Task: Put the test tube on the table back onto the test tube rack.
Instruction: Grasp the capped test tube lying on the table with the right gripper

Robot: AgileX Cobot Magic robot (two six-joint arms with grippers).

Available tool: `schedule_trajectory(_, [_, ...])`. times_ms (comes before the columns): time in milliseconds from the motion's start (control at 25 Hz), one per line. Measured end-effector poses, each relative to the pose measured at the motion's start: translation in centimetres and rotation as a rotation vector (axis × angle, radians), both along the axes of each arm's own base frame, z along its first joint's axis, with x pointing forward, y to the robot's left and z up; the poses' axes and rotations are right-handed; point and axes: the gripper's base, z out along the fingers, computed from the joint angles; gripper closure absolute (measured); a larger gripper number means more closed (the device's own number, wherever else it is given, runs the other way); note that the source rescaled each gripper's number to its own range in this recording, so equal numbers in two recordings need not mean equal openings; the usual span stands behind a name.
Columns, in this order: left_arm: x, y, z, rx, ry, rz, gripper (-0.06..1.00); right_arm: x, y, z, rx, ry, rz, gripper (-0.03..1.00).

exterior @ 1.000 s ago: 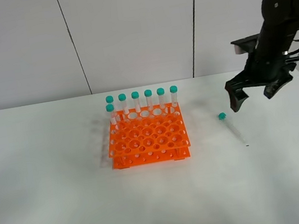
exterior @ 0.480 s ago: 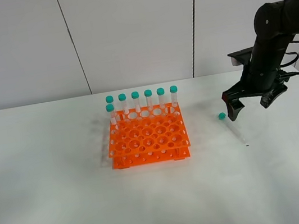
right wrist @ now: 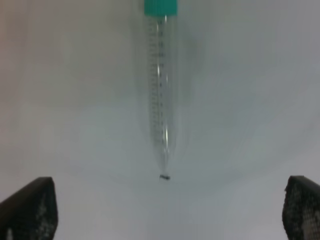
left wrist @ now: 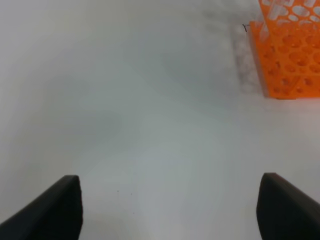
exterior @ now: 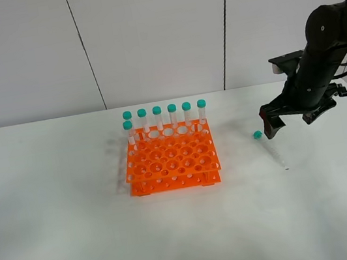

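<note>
I will next grab the test tube by its graduated body near the pointed tip (exterior: 275, 154) with my right gripper, so the test tube's teal cap (exterior: 257, 134) stays free for racking.
The test tube (exterior: 270, 149) lies flat on the white table (exterior: 78, 237), right of the orange test tube rack (exterior: 170, 160), with its teal cap toward the back. My right gripper (exterior: 289, 119) hovers open just above and behind it. In the right wrist view the tube (right wrist: 161, 90) lies between the spread fingertips of that gripper (right wrist: 165, 210), its pointed tip toward the camera. My left gripper (left wrist: 170, 210) is open and empty over bare table, with a corner of the rack (left wrist: 290, 55) in its view. The left arm is out of the exterior view.
Several identical teal-capped tubes (exterior: 165, 118) stand upright along the rack's back row, and one more stands at the left of the second row. A grey panelled wall (exterior: 152, 34) rises behind the table.
My right gripper has come down a little toward the lying tube and turned slightly. The tube and the rack have not moved.
</note>
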Motion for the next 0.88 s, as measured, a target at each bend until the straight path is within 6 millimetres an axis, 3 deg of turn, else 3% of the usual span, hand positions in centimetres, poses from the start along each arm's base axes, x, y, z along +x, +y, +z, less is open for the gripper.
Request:
schedule_trajectory(600, [0.0, 0.0, 0.0, 0.0, 0.0, 0.0, -0.06, 2.0, 0.2, -7.3, -0.006, 0.05, -0.021, -0.03])
schedule_trajectory(880, [0.0, 0.0, 0.0, 0.0, 0.0, 0.0, -0.06, 2.0, 0.2, -8.7, -0.011, 0.086, -0.021, -0.03])
